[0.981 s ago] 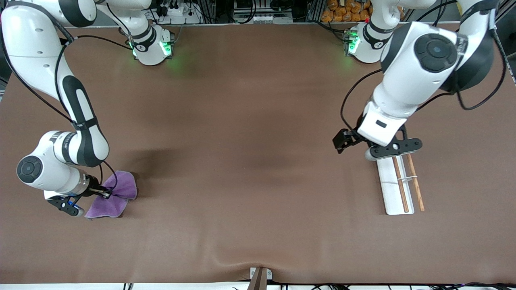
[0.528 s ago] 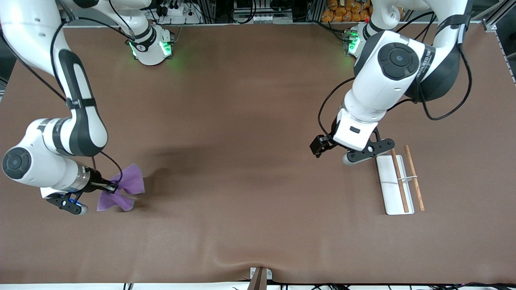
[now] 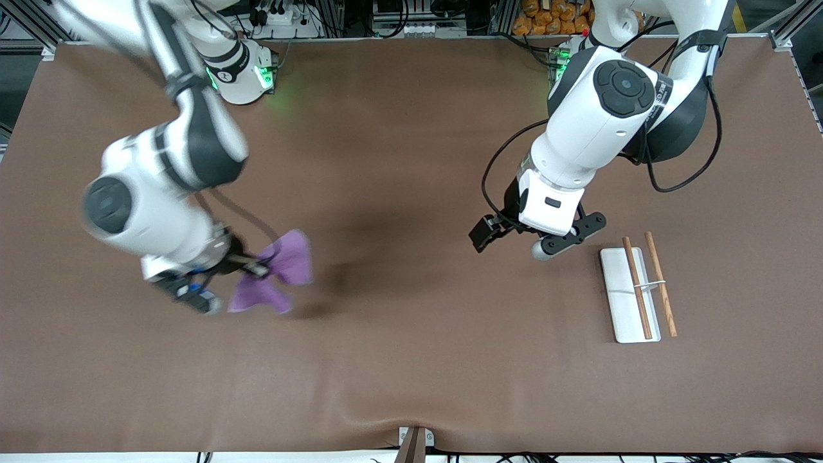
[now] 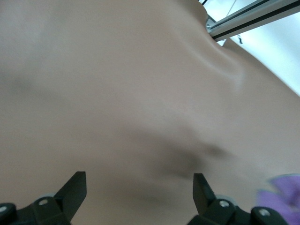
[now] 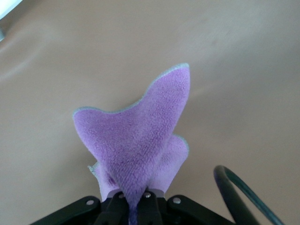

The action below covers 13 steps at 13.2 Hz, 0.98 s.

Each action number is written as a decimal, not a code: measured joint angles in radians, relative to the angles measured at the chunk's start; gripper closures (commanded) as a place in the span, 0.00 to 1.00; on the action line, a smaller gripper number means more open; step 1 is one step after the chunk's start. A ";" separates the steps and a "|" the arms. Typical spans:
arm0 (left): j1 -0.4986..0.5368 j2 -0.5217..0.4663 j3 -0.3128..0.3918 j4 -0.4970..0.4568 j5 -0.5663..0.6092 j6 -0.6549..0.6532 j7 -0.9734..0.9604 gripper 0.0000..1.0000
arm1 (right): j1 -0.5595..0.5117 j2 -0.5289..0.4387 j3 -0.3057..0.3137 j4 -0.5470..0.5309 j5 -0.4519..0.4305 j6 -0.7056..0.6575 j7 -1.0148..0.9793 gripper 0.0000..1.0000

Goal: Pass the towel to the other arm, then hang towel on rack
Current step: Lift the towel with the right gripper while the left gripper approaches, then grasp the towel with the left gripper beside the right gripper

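The robot's left gripper should next pick up the lilac towel by its loose edge (image 3: 309, 258), so that it can hang the towel on the rack (image 3: 633, 292).
My right gripper (image 3: 257, 269) is shut on the lilac towel (image 3: 278, 273) and holds it in the air over the table toward the right arm's end. In the right wrist view the towel (image 5: 140, 140) hangs bunched from the closed gripper (image 5: 140, 197). My left gripper (image 3: 479, 236) is open and empty over the middle of the table, beside the rack (image 3: 633, 292). In the left wrist view the open gripper (image 4: 138, 190) frames bare table, and a corner of the towel (image 4: 283, 197) shows at the edge. The rack is a white base with two wooden rods, lying toward the left arm's end.
The brown table cover (image 3: 398, 334) has a raised wrinkle near its front edge. A clamp (image 3: 415, 444) sits at that edge. The arm bases (image 3: 241, 74) stand along the back, with cables and equipment past them.
My right arm has lifted the towel off the table and carried it toward the middle. My left arm has moved away from over the rack toward the middle.
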State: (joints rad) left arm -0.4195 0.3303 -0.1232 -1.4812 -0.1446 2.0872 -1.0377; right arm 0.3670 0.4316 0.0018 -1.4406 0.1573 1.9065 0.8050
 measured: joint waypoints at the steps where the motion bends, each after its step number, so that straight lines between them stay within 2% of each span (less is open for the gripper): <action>1: -0.005 0.000 0.000 0.005 -0.016 0.003 -0.027 0.00 | 0.047 -0.006 0.000 0.008 0.000 0.001 0.067 1.00; 5: -0.034 0.001 -0.001 0.013 -0.059 0.004 -0.124 0.00 | 0.196 -0.008 -0.001 0.038 0.000 0.012 0.266 1.00; 8: -0.048 0.001 -0.002 0.013 -0.138 0.004 -0.191 0.00 | 0.283 -0.003 -0.002 0.039 0.011 0.098 0.415 1.00; 10: -0.051 0.003 -0.002 0.010 -0.209 0.003 -0.206 0.00 | 0.299 -0.001 -0.002 0.039 0.059 0.149 0.479 1.00; 13: -0.050 0.010 -0.002 -0.022 -0.231 0.001 -0.222 0.00 | 0.297 -0.001 -0.015 0.040 0.103 0.182 0.520 1.00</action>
State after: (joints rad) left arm -0.4699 0.3402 -0.1253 -1.5027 -0.3756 2.0879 -1.2592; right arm 0.6644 0.4309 -0.0130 -1.4006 0.2603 2.0886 1.3248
